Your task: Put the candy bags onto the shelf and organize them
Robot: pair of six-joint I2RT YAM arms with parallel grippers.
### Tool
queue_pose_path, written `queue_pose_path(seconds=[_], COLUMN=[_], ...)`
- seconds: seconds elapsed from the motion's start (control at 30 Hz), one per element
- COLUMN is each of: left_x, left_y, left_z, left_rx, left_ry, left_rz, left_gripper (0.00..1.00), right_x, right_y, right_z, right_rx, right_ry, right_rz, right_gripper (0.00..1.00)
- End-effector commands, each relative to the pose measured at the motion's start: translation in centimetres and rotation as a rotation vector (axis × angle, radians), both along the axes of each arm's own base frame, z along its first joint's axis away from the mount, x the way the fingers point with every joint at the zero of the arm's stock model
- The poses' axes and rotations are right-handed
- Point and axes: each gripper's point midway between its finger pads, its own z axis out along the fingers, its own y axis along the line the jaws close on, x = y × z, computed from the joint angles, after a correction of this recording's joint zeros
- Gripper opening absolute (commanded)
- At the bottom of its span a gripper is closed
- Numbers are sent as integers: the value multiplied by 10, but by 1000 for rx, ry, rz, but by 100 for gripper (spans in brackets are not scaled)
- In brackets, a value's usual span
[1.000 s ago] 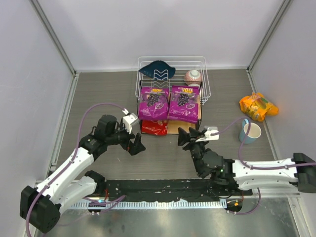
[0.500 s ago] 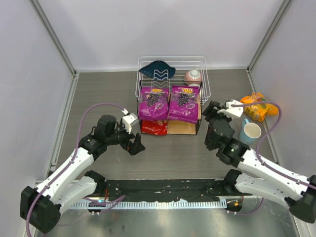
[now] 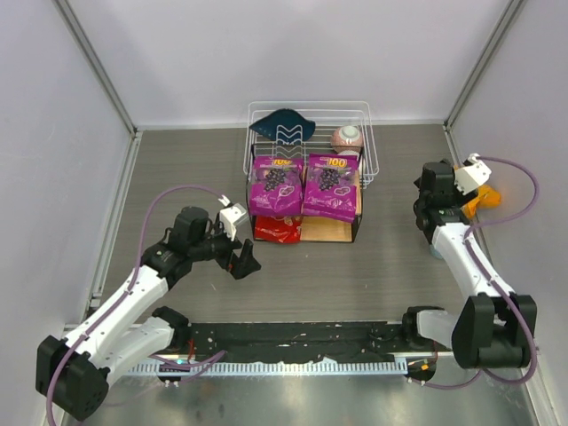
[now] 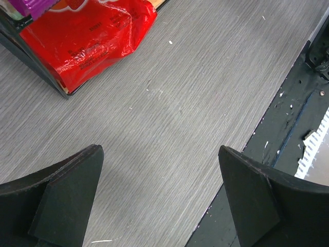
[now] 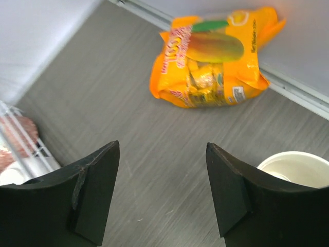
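Note:
The orange bag's body needs to stay free for placing onto the shelf (image 3: pixel 328 230), so my right gripper should grab the bag by its near edge (image 3: pixel 468 210) beside the barcode.
Two purple candy bags (image 3: pixel 276 185) (image 3: pixel 331 186) lie side by side on the top board of the shelf (image 3: pixel 328 230). A red bag (image 3: pixel 277 230) lies on the lower tier and also shows in the left wrist view (image 4: pixel 87 36). The orange-yellow bag (image 5: pixel 213 56) lies on the table by the right wall, mostly hidden behind my right arm in the top view (image 3: pixel 486 197). My right gripper (image 3: pixel 437 180) (image 5: pixel 162 146) is open and empty, a short way in front of that bag. My left gripper (image 3: pixel 247 262) (image 4: pixel 159 149) is open and empty over bare table, near the shelf's front left.
A white wire basket (image 3: pixel 355 115) behind the shelf holds a dark blue cloth (image 3: pixel 282 124) and a pink bowl (image 3: pixel 347 137). A white-and-blue cup (image 5: pixel 298 167) stands just right of my right gripper. The right wall's rail (image 5: pixel 293 85) runs behind the orange bag.
My right arm has swung from the shelf's front over to the right side, and its gripper now faces the orange-yellow bag. The left arm has not moved.

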Motion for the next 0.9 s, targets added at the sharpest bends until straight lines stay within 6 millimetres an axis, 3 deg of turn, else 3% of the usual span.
queue_pose_path(seconds=[0.0,0.13,0.47,0.87], left_x=[2,2,2,4], left_y=[0,0,0,0], left_z=[8,8,5,4], left_rx=[-15,-16,-12,-7], left_ry=[-45,-43,-31,-30], left_rz=[-3,-6,-7,-2], left_gripper=[100,100,100,100], right_x=[3,-3,7,24], right_y=[-16,-45,-96,-130], right_z=[-26,-39,-52,-59], right_rx=[85,54,28,2], right_ry=[38,79,132,131], right_rz=[-78,-197,-306,-306], right_gripper=[75,79,83,83])
